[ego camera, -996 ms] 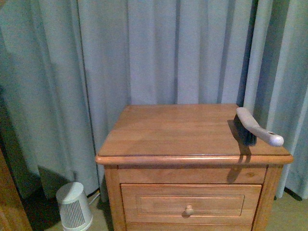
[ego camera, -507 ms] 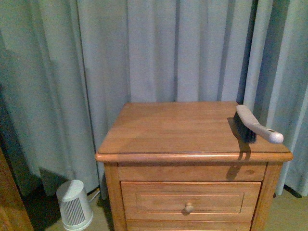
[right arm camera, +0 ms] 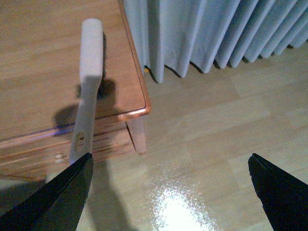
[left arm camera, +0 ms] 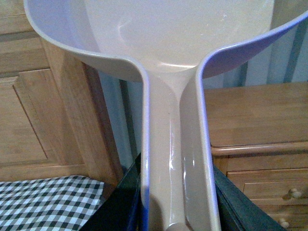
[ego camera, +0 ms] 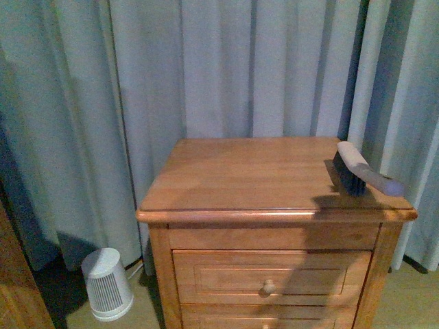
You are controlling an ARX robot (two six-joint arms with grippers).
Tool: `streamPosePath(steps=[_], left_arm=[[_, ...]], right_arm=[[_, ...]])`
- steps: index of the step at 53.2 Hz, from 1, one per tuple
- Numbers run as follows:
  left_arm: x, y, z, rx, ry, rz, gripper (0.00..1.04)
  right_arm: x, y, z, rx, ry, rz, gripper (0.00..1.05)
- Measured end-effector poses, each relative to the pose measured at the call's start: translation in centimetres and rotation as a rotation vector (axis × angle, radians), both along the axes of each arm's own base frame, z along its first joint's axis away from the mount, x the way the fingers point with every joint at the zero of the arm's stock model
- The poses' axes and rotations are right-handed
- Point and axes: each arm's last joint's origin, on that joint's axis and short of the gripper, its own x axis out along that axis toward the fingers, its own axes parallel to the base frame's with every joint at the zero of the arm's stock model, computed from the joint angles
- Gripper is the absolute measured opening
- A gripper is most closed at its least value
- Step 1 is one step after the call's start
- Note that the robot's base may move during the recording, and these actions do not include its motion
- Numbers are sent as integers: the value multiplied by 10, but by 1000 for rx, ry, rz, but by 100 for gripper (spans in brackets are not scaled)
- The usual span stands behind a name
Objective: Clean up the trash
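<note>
Next, the right gripper grips the hand brush by its pale handle, since the brush's dark bristles stay free to sweep trash.
No trash shows in any view. My left gripper is shut on the handle of the beige dustpan, whose empty scoop fills the top of the left wrist view. A hand brush with a pale handle and dark bristles lies on the right edge of the wooden nightstand. My right gripper hangs open over the floor beside the nightstand, with nothing between its fingers. The brush handle ends close to one fingertip.
Blue-grey curtains hang behind the nightstand. A small white ribbed appliance stands on the floor to its left. In the left wrist view I see a black-and-white checked fabric and a wooden panel.
The front view has shifted, so the nightstand top shows a little higher in the picture. A shadow now covers the brush handle and the nightstand's right front.
</note>
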Motion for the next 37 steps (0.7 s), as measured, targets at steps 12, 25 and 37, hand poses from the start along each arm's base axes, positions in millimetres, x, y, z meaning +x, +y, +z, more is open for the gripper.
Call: streamPosePath(steps=[12,25,37], left_arm=[[0,0,0,0,0,0,28],[0,0,0,0,0,0,28],[0,0,0,0,0,0,28]], right_arm=[[63,16,-8,17,144,31,97],[102,38,-28,34,177,46,97],[127,61,-69,60,231,56,97]])
